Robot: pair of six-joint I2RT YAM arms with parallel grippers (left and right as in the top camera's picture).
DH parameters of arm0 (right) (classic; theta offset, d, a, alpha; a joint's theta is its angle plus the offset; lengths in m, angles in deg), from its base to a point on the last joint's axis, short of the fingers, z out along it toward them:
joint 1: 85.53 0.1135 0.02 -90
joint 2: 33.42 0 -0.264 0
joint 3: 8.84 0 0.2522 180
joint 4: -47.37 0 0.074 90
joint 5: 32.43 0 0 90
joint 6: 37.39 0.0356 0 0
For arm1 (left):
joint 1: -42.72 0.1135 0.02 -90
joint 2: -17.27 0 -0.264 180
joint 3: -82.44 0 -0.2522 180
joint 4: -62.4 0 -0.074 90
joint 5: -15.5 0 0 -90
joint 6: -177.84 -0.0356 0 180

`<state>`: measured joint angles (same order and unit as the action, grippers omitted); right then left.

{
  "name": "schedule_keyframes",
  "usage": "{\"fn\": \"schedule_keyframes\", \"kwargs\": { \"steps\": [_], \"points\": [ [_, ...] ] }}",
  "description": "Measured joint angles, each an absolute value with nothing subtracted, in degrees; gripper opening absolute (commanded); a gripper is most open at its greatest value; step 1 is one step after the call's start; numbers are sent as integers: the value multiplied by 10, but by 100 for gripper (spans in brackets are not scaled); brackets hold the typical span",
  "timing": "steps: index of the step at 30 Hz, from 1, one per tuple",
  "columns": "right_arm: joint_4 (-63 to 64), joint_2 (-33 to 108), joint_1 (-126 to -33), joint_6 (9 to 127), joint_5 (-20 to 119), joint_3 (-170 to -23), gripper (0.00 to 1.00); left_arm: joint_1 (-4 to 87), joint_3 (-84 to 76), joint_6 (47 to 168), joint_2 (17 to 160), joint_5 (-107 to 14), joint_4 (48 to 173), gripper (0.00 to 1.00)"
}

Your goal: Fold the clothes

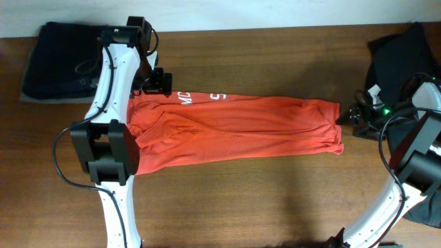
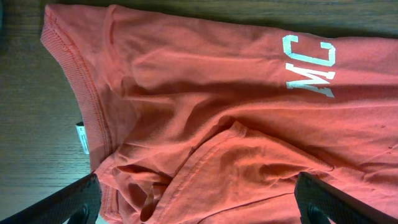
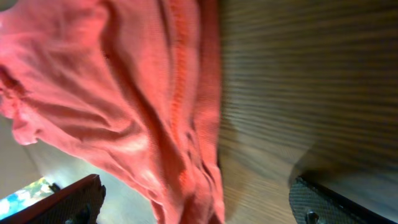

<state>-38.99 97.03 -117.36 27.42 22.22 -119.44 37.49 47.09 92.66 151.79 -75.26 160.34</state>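
Note:
The red-orange T-shirt (image 1: 241, 127) needs to be folded inward. My right gripper should next grab it by the edge of its end (image 1: 337, 116) farthest from the collar.
The clothes are one red-orange T-shirt (image 1: 241, 127), lying in a long band across the middle of the table with white lettering (image 1: 200, 97) along its far edge. My left gripper (image 1: 157, 83) hovers open over the shirt's far left corner. In the left wrist view the shirt (image 2: 205, 112), its ribbed collar (image 2: 87, 106) and the white letters (image 2: 309, 65) spread below the open gripper (image 2: 199, 211), which holds nothing. My right gripper (image 1: 348, 118) stands open at the shirt's right end. The right wrist view is blurred: the shirt's edge (image 3: 124, 93) lies between the open gripper's (image 3: 199, 214) jaws, ungripped.
A pile of dark navy folded garments (image 1: 58, 62) sits at the back left corner of the wooden table (image 1: 275, 200). A black garment (image 1: 406, 55) lies at the back right, behind the right arm. A small white tag (image 2: 82, 137) shows beside the collar.

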Motion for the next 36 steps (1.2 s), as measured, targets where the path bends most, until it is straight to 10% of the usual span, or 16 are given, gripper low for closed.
{"fn": "schedule_keyframes", "kwargs": {
  "steps": [12, 25, 36],
  "points": [
    [-300, 932, -1159, 271, 101, -1068, 87, 375, 471, 927, 1518, -753, 1603, 99],
    [-249, 949, -1142, 315, 103, -1026, 4, 375, 471, 927, 1518, -754, 1603, 99],
    [-329, 971, -1129, 420, 245, -1154, 4, 375, 471, 927, 1518, -754, 1603, 99]
  ]
}}
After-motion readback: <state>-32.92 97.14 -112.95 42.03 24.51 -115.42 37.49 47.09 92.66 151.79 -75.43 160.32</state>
